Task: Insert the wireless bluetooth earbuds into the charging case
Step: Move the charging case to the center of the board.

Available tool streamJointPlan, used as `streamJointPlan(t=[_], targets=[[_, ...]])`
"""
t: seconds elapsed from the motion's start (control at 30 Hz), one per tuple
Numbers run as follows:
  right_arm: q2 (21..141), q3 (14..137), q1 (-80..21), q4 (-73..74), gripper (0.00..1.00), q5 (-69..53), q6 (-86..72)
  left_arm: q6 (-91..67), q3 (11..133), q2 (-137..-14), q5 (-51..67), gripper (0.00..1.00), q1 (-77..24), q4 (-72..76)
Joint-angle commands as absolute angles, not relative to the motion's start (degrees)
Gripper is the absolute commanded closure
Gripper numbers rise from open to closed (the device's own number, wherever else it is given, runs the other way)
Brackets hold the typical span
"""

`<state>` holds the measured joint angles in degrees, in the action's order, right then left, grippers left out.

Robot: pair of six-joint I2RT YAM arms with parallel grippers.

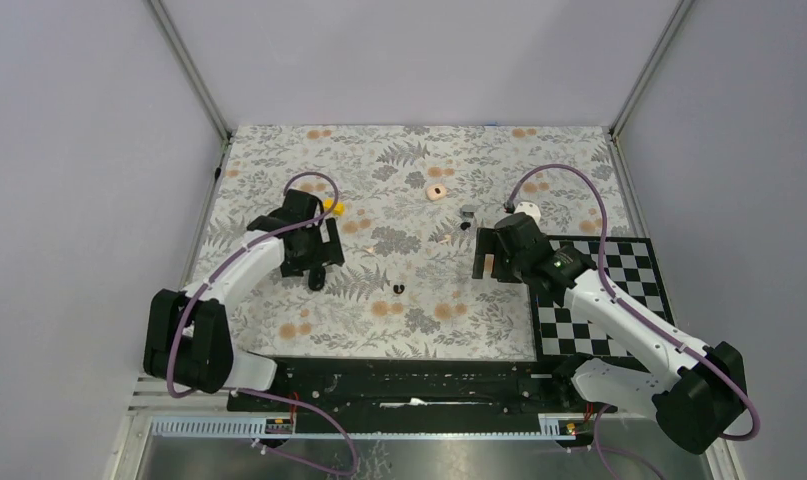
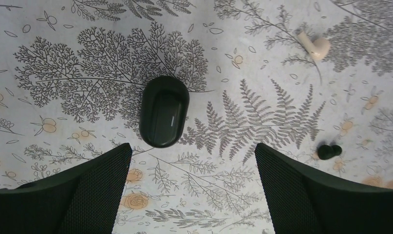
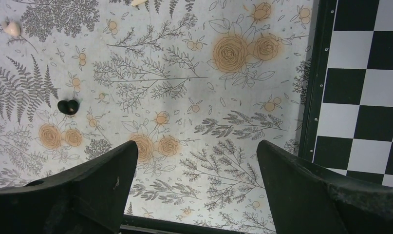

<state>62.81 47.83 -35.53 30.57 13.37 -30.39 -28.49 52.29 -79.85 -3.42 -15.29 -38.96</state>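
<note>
I should grab the shut charging case (image 1: pixel 317 280) (image 2: pixel 164 111) across its long sides with my left gripper next. I should keep the case flat to set it within reach of my right gripper.
The charging case (image 2: pixel 164 111), a glossy black oval, lies shut on the floral mat just ahead of my left gripper (image 2: pixel 193 148), which is open and empty. From above, the case (image 1: pixel 317 280) sits below the left gripper (image 1: pixel 317 258). One black earbud (image 2: pixel 329 151) lies to the right of the left fingers; it also shows from above (image 1: pixel 398 289) and in the right wrist view (image 3: pixel 68 107). A second small black piece (image 1: pixel 465 226) lies beside a grey metallic piece (image 1: pixel 468 212). My right gripper (image 3: pixel 196 146) is open and empty over bare mat, right of centre from above (image 1: pixel 487 262).
A peach disc (image 1: pixel 436 192) lies at the mat's far middle and a yellow object (image 1: pixel 334 208) behind the left gripper. A small peach earbud-shaped piece (image 2: pixel 315 45) lies on the mat. A checkerboard (image 1: pixel 599 290) sits at the right, with a white object (image 1: pixel 527 210) behind the right gripper.
</note>
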Motion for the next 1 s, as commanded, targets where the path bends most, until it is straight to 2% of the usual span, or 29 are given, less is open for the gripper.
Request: streamJointPlan(t=[0.0, 0.17, 0.33, 0.4, 0.47, 0.6, 0.83, 0.97], targets=[[61.7, 49.2, -35.9, 30.0, 0.0, 15.9, -30.6, -26.9, 53.3, -74.2, 2.9, 0.01, -14.7, -37.2], [61.8, 48.9, -35.8, 28.5, 0.01, 13.3, -30.6, -25.4, 52.5, -64.3, 9.2, 0.01, -14.8, -33.0], [61.8, 47.1, -35.8, 23.3, 0.0, 5.9, -32.0, -26.0, 49.7, -57.9, 6.0, 0.01, -14.8, -29.6], [62.1, 46.9, -35.8, 22.7, 0.0, 5.4, -32.5, -29.4, 48.5, -57.8, -1.5, 0.01, -14.7, -30.1], [62.5, 46.9, -35.8, 22.6, 0.0, 5.6, -32.5, -30.9, 48.8, -60.8, -8.2, 0.01, -14.0, -33.0], [63.8, 47.0, -35.8, 22.7, 0.0, 5.0, -32.5, -28.7, 52.9, -71.2, -3.4, 0.01, -12.5, -39.1], [64.9, 47.0, -35.8, 22.0, 0.0, 2.5, -34.6, -31.8, 51.2, -75.4, -7.2, 0.02, -12.6, -34.3], [65.9, 47.1, -35.8, 21.9, 0.0, 2.7, -35.6, -33.0, 50.9, -80.7, -8.4, 0.12, -12.5, -35.6]])
